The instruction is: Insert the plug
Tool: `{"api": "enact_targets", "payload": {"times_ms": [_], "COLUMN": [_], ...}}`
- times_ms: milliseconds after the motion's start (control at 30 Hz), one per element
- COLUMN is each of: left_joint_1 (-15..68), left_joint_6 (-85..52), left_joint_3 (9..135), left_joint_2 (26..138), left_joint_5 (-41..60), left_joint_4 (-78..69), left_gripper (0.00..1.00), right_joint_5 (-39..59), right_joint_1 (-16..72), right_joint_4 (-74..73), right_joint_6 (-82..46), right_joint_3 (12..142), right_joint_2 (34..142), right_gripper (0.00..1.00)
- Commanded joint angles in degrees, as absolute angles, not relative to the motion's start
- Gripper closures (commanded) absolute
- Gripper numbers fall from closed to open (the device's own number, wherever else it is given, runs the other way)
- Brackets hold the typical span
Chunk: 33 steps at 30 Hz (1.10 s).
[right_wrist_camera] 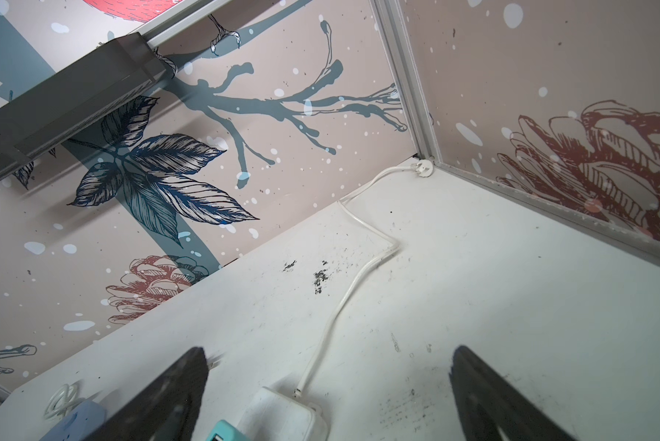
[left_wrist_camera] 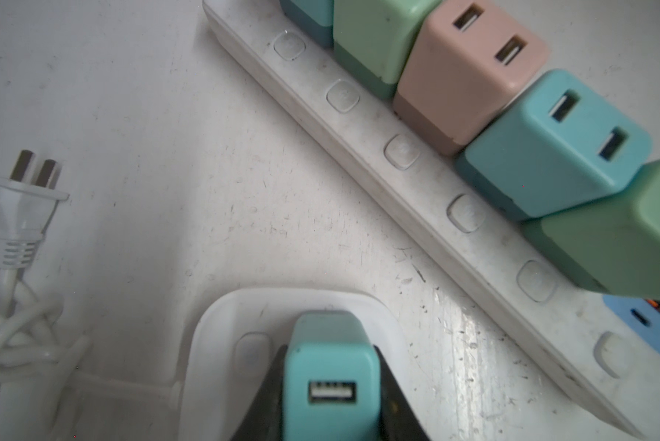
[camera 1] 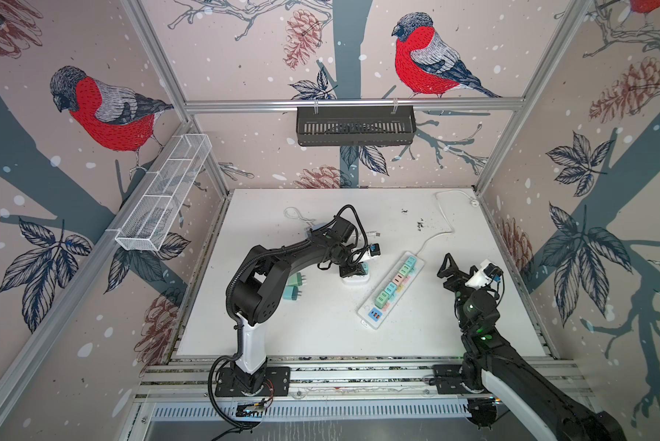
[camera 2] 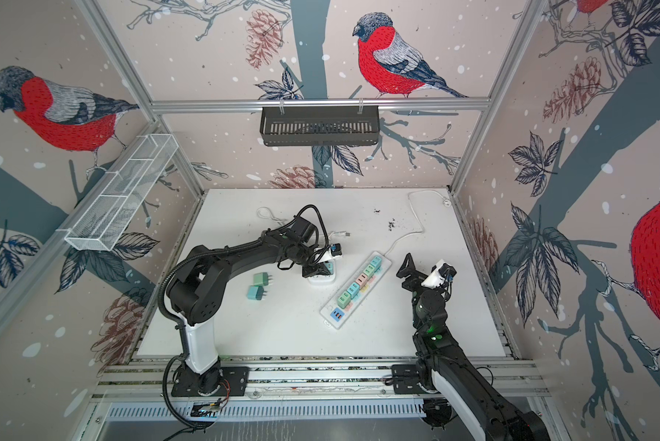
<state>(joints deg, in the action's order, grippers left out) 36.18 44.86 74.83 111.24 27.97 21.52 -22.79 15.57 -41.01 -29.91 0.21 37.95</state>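
My left gripper should open now. The teal plug's lower edge (left_wrist_camera: pixel 330 315) meets the white socket's top (left_wrist_camera: pixel 267 317) inside the socket's rim, so the plug would stay seated if I let go now.
My left gripper (left_wrist_camera: pixel 330 366) is shut on a teal plug (left_wrist_camera: pixel 330 385) with a USB port on its top. The plug stands upright on a small white square socket (left_wrist_camera: pixel 221 336); its prongs are hidden. In both top views this gripper (camera 1: pixel 353 269) (camera 2: pixel 317 269) sits over the socket (camera 1: pixel 355 281) (camera 2: pixel 322 281), left of the long white power strip (camera 1: pixel 366 322) (camera 2: pixel 328 322). My right gripper (camera 1: pixel 447 267) (camera 2: pixel 406 269) (right_wrist_camera: pixel 329 350) hangs open and empty to the right of the strip's far end.
Several pastel plugs sit in the power strip (left_wrist_camera: pixel 401 152), with its near-end socket empty. Two loose teal-green plugs (camera 1: pixel 296 280) (camera 1: pixel 291 294) lie right of my left arm's elbow. A white two-pin plug (left_wrist_camera: pixel 23 202) with knotted cord lies beside the socket. The strip's cable (right_wrist_camera: pixel 343 298) runs to the back right corner.
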Motion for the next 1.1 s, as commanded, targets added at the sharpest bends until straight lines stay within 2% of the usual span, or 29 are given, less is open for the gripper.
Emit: {"api": "enact_targets", "payload": {"times_ms": [0,267,300,333,367,400,433,467,667,833,967,1067], "left_joint_1": [36.65,37.13,37.14,37.11,37.09,37.17,37.16,37.25,37.44,37.33,37.17,36.16], "left_joint_6": [45.03,43.78,43.64,43.44,43.01,42.89,43.16,43.51,42.65,32.03,15.84,5.06], "left_joint_3": [73.73,72.35,72.44,72.56,72.43,72.49,72.51,72.64,68.74,56.17,40.39,33.40], "left_joint_2": [111.76,110.80,110.39,109.87,109.04,108.16,107.38,106.38,96.50,81.21,68.24,61.14], "left_joint_5": [25.21,24.35,24.28,24.18,23.86,24.04,24.49,25.08,26.61,23.94,8.30,-6.21], "left_joint_4": [25.33,22.95,22.60,22.15,21.37,21.14,21.37,21.70,17.18,-1.22,-25.18,-33.97], "left_gripper": [1.00,1.00,0.98,0.92,0.73,0.59,0.12,0.02,0.02,0.02,0.02,0.02], "right_joint_5": [-23.14,-22.94,-22.79,-22.47,-22.03,-21.89,-21.88,-21.89,-20.55,-20.08,-20.36,-21.25], "right_joint_1": [15.54,15.55,15.56,15.56,15.55,15.51,15.55,15.56,15.55,15.58,15.58,15.62], "right_joint_4": [-42.71,-42.18,-42.13,-42.21,-42.44,-42.44,-42.42,-42.38,-42.80,-43.50,-43.09,-41.77], "right_joint_6": [-29.67,-29.56,-29.47,-29.34,-29.03,-28.92,-28.99,-29.00,-28.10,-27.88,-28.01,-28.59], "right_joint_3": [-2.42,-1.90,-1.80,-1.62,-1.49,-1.29,-1.23,-1.18,-1.05,-1.23,-0.80,0.04], "right_joint_2": [37.97,38.62,38.88,39.21,39.56,39.79,39.97,40.21,40.47,40.75,41.60,42.20], "right_gripper": [0.00,0.00,0.00,0.00,0.00,0.00,0.00,0.00,0.00,0.00,0.00,0.00]}}
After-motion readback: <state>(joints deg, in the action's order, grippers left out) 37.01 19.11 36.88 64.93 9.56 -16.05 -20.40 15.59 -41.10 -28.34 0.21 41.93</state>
